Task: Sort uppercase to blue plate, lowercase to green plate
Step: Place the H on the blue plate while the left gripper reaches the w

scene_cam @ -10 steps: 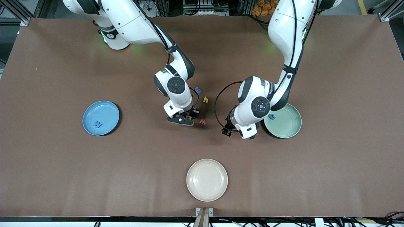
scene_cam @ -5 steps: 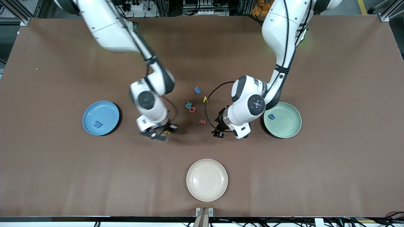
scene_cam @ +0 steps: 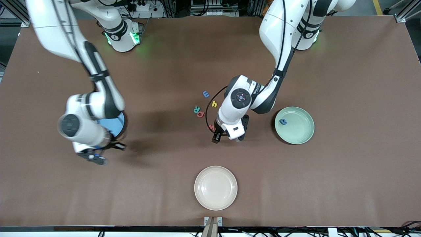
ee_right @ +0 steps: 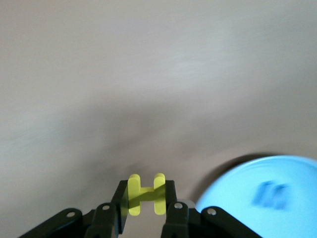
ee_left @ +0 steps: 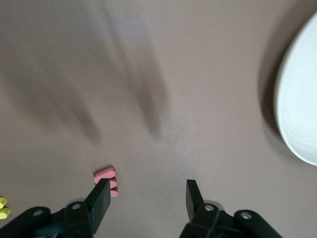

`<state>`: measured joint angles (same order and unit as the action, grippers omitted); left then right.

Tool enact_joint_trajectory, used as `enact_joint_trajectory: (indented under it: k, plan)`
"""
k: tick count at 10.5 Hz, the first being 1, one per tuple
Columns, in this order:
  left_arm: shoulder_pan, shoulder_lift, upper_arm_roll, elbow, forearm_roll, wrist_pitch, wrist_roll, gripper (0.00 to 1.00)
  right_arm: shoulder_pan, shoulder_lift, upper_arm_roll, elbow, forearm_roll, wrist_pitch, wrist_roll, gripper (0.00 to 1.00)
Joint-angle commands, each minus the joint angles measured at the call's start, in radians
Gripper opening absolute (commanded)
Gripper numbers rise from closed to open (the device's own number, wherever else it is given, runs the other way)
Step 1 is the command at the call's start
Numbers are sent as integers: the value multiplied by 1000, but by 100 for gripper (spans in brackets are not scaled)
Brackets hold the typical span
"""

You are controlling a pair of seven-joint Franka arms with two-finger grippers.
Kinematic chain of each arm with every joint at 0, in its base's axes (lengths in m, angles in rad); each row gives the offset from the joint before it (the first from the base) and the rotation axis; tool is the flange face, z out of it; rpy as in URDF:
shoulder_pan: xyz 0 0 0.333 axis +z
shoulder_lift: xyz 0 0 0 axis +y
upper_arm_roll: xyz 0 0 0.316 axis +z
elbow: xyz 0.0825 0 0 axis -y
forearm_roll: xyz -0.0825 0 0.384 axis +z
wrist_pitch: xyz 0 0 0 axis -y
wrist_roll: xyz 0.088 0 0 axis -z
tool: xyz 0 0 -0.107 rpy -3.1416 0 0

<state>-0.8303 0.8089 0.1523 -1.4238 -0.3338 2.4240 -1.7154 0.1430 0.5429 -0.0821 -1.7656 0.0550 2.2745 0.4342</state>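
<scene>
The red w will go onto the green plate [scene_cam: 299, 131], so my left gripper will grab it next by its zigzag body [scene_cam: 211, 127].
My right gripper [scene_cam: 98, 156] [ee_right: 146, 191] is shut on the yellow H [ee_right: 146, 194] and hangs over the table beside the rim of the blue plate [scene_cam: 117, 122] [ee_right: 297, 173]. The blue M [ee_right: 270, 194] lies in that plate. My left gripper [scene_cam: 227, 133] [ee_left: 147, 186] stands open low over the table, with the red w [ee_left: 110, 179] [scene_cam: 212, 127] beside one finger. The blue E-shaped letter [scene_cam: 206, 94], yellow h [scene_cam: 214, 104], teal R [scene_cam: 196, 109] and red Q [scene_cam: 200, 114] lie together mid-table. The green plate [scene_cam: 299, 131] holds the blue a [scene_cam: 283, 121].
A cream-white plate [scene_cam: 215, 187] [ee_left: 297, 119] sits near the front camera's edge of the table. The right arm covers most of the blue plate in the front view. Brown tabletop spreads around all three plates.
The right arm swung from the letter cluster to the blue plate, carrying the yellow H. The left arm moved from the green plate to the red w, its fingers spreading.
</scene>
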Motion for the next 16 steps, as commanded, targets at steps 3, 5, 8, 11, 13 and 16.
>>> enact_joint_trajectory:
  k: [3,5,8,11,13,16]
  plan:
    - [-65,107,15,92,110,-16,-23,70,-97,-210,15,-302,-10,13,-75,0]
    - [-64,112,9,86,110,-26,-3,70,-109,-260,15,-394,-12,28,-78,0]
    - [-59,124,-6,86,108,-46,13,70,-115,-262,15,-405,-12,11,-78,100]
    - [-59,131,-17,86,102,-95,14,70,-117,-264,15,-402,-12,11,-78,100]
    - [-59,133,-19,88,102,-108,14,69,-115,-262,15,-397,-12,14,-77,100]
    - [-59,141,-22,89,96,-108,14,45,-115,-262,15,-396,-10,10,-77,100]
